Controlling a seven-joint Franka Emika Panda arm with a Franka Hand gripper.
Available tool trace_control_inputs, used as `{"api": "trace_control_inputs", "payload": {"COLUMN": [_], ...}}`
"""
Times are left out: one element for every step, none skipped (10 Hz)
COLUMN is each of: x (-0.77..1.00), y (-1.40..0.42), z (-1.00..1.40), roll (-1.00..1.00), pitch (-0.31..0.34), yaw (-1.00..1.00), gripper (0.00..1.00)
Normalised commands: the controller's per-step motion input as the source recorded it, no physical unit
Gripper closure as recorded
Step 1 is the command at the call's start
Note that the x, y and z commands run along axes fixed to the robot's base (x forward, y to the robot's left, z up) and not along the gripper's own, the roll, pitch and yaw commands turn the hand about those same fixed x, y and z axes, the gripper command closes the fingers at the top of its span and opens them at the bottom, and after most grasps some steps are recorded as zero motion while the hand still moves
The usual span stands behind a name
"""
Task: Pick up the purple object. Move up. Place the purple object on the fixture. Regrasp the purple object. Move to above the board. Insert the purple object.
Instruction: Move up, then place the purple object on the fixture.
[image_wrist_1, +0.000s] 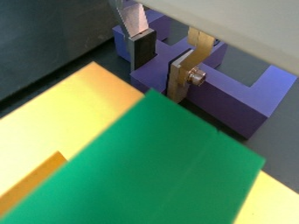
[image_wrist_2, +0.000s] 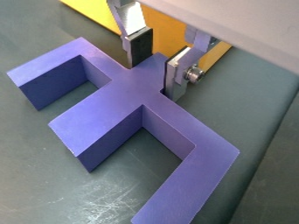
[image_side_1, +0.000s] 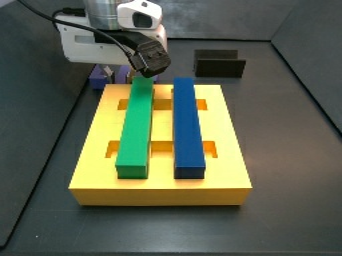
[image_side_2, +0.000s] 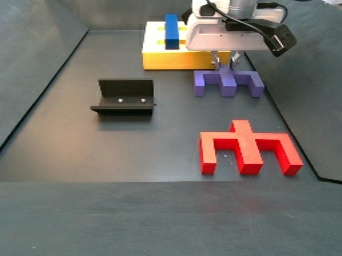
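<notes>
The gripper should place the purple object on the fixture, so it needs to lift the object by its short stem (image_wrist_1: 156, 72) next.
The purple object (image_wrist_2: 117, 114) lies flat on the dark floor beside the yellow board (image_side_1: 230, 150), its three prongs pointing away from the board. In a side view the purple object (image_side_2: 227, 86) sits just in front of the board (image_side_2: 160, 58). My gripper (image_wrist_2: 158, 74) is low over it, closed, with one finger on each side of the short stem on the purple object's board side. No gap shows between the pads (image_wrist_2: 138, 51) and the stem. In a wrist view the gripper (image_wrist_1: 162, 66) straddles the purple object (image_wrist_1: 233, 96). The fixture (image_side_2: 123, 97) stands apart with nothing on it.
The board carries a long green bar (image_side_1: 134, 125) and a long blue bar (image_side_1: 185, 125). A red comb-shaped block (image_side_2: 247, 150) lies on the floor nearer the front. The fixture (image_side_1: 221, 64) stands behind the board in a side view. Dark walls enclose the work area.
</notes>
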Motion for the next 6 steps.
{"api": "trace_control_inputs", "payload": {"x": [0.04, 0.01, 0.01, 0.0, 0.35, 0.59], "y": [-0.03, -0.03, -0.03, 0.0, 0.39, 0.4], "z": [0.79, 0.58, 0.3, 0.0, 0.0, 0.01], "roll": [-0.01, -0.01, -0.03, -0.01, -0.61, -0.83], "pitch": [-0.001, 0.019, 0.0, 0.0, 0.057, 0.051], "yaw": [0.06, 0.05, 0.03, 0.0, -0.07, -0.09], "gripper": [1.0, 1.0, 1.0, 1.0, 1.0, 1.0]}}
